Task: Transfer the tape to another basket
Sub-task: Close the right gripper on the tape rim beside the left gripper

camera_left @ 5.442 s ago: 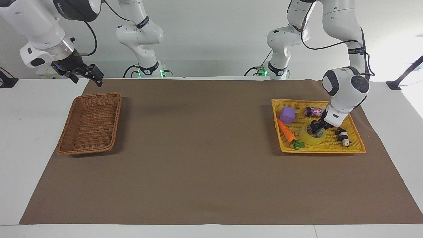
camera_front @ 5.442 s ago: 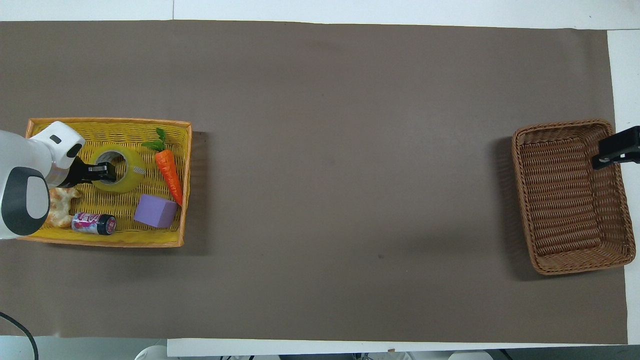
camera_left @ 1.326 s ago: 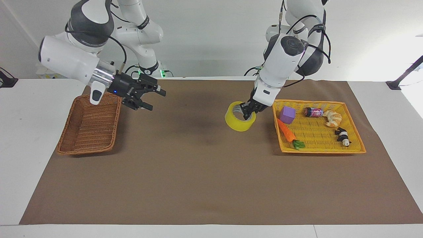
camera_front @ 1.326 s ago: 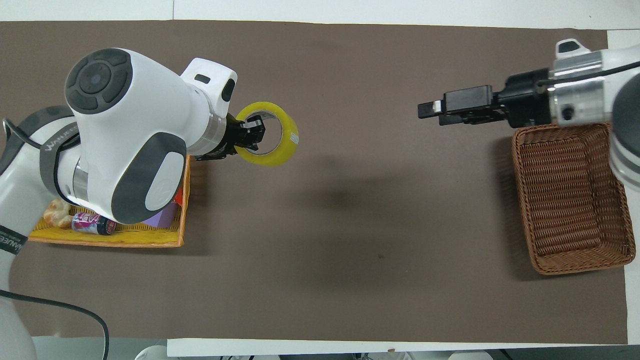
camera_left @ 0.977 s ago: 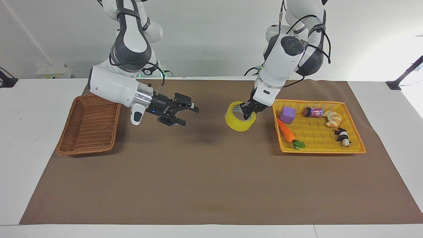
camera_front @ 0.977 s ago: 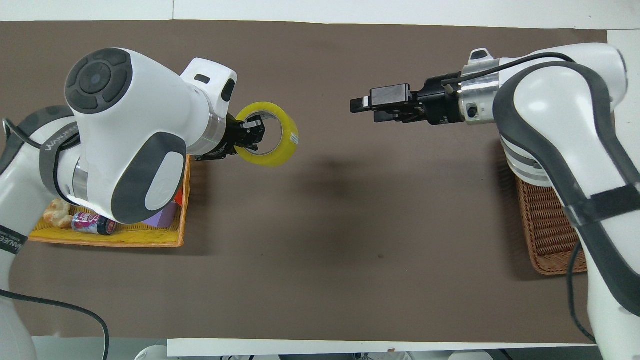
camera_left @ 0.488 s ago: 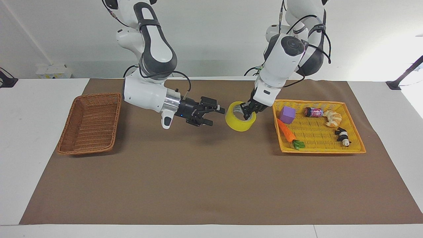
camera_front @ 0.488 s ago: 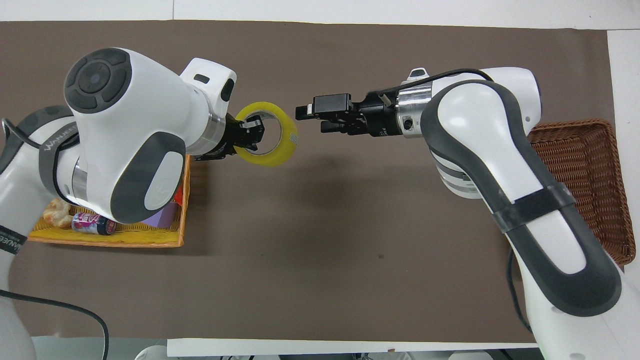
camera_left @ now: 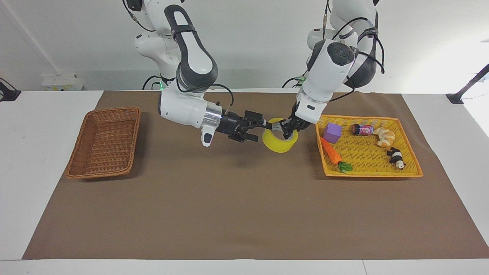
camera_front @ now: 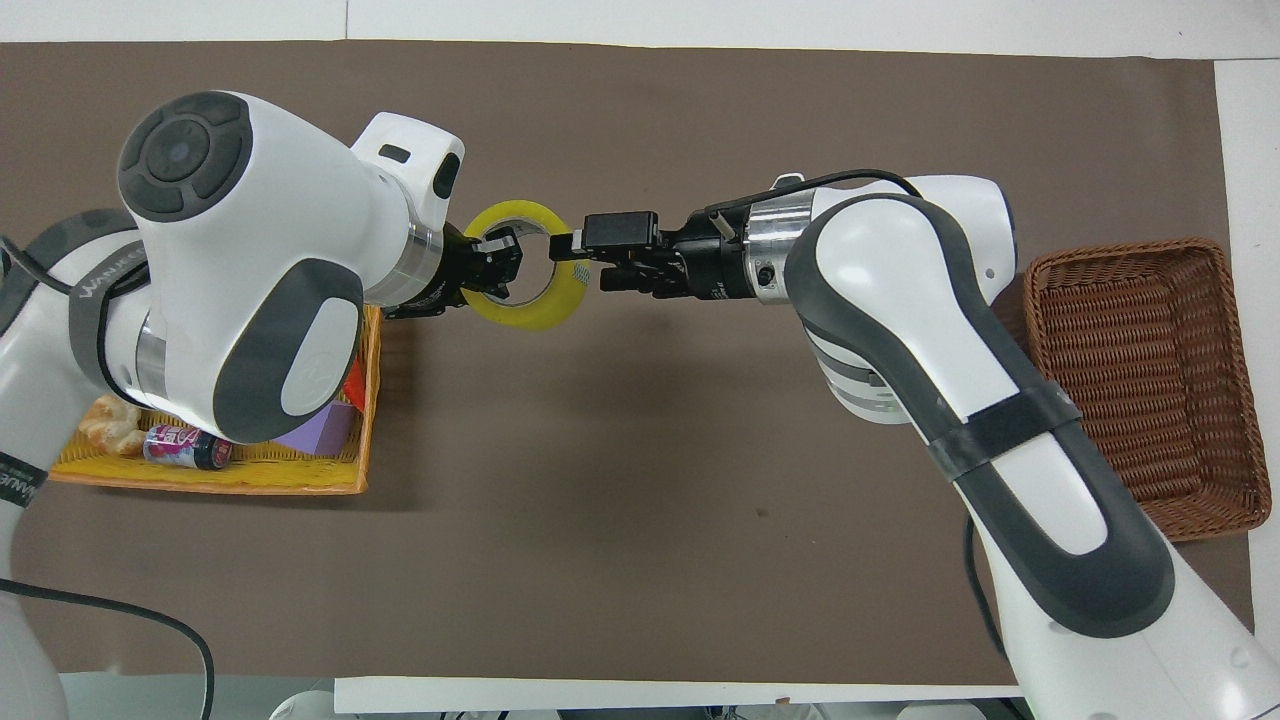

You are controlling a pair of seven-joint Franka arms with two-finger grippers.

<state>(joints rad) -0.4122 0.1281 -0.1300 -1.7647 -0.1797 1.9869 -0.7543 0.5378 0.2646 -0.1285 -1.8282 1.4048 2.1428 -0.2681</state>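
Note:
I will next use my right gripper to move the tape to the brown wicker basket (camera_front: 1146, 384), and it will grab the yellow tape roll by its free edge (camera_front: 581, 274) for that.
The yellow tape roll (camera_left: 280, 143) hangs in the air over the brown mat, beside the yellow tray. My left gripper (camera_left: 286, 133) is shut on the roll's wall on the tray side, with one finger inside the core. This also shows in the overhead view, where the left gripper (camera_front: 497, 266) grips the tape (camera_front: 528, 315). My right gripper (camera_left: 260, 131) reaches in level from the basket's end. It is open, with its jaws astride the roll's free edge (camera_front: 566, 256). The brown wicker basket (camera_left: 102, 145) stands empty at the right arm's end of the table (camera_front: 1135, 360).
The yellow mesh tray (camera_left: 368, 156) at the left arm's end holds a purple cube (camera_left: 332, 132), a toy carrot (camera_left: 331, 152), a small can (camera_left: 362, 130), a croissant (camera_left: 383, 136) and a panda figure (camera_left: 395, 157). The left arm covers much of the tray (camera_front: 250, 478) in the overhead view.
My right arm swung from over the wicker basket across the mat until its open jaws reached the tape. My left gripper lifted the tape up out of the yellow tray.

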